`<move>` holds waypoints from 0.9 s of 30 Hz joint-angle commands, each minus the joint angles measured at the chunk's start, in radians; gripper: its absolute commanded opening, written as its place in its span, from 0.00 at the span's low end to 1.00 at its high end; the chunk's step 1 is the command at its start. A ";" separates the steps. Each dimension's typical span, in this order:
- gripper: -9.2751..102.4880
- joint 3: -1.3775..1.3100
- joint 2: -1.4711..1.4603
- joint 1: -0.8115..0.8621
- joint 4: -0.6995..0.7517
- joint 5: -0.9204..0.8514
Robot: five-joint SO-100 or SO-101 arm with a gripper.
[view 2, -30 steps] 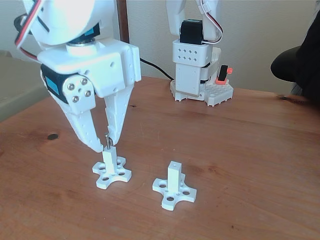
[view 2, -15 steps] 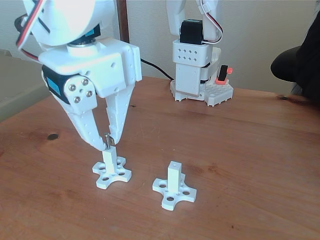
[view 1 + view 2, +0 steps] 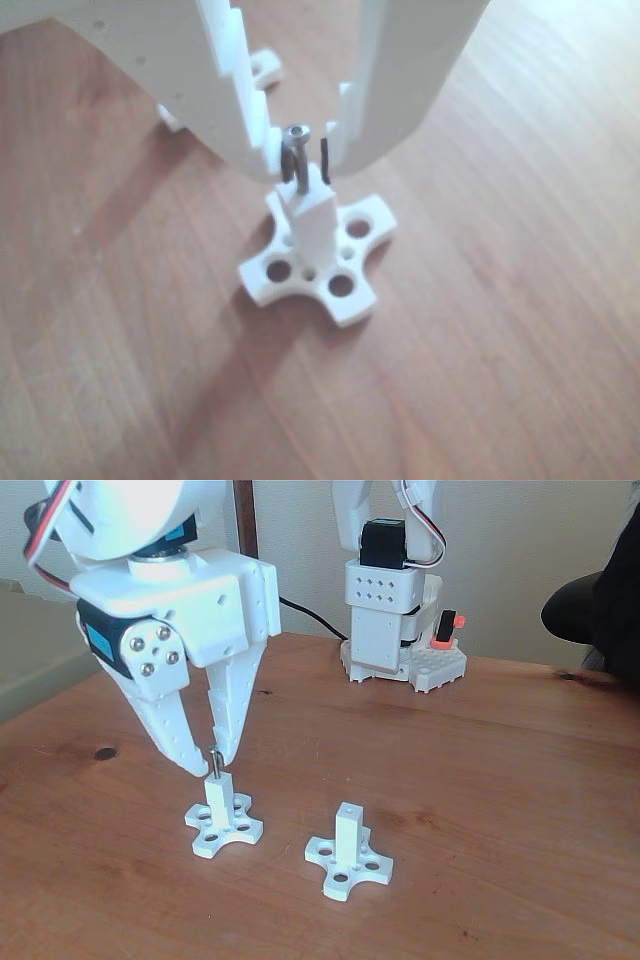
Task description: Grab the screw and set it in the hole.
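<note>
My gripper should next pick up the screw by its metal shaft [image 3: 303, 167] to set the screw in the hole. That keeps its head [image 3: 297, 132] free.
The screw [image 3: 296, 135] stands upright on the end face of a white post [image 3: 312, 225], and its shaft fills the hole there. In the fixed view the same screw [image 3: 215, 760] sticks up from the left post [image 3: 217, 796]. My gripper [image 3: 211, 766] points down over it with one finger on each side. In the other view my gripper [image 3: 302, 168] is nearly shut. The left pad lies close against the shaft, and a gap shows between the shaft and the right pad.
A second white post [image 3: 347, 832] with a cross base stands to the right of the first, with nothing in its top hole. The arm's base [image 3: 392, 630] sits at the back of the wooden table [image 3: 500, 810]. A dark knot [image 3: 105, 753] marks the wood at left.
The wrist has shifted slightly up and to the left. The fingers still flank the screw, which has stayed upright on the left post.
</note>
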 commanded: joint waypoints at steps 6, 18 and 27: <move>0.10 -0.077 0.028 -0.012 -0.005 0.002; 0.09 -0.083 0.014 -0.018 -0.012 0.008; 0.08 -0.091 0.002 -0.020 -0.014 0.008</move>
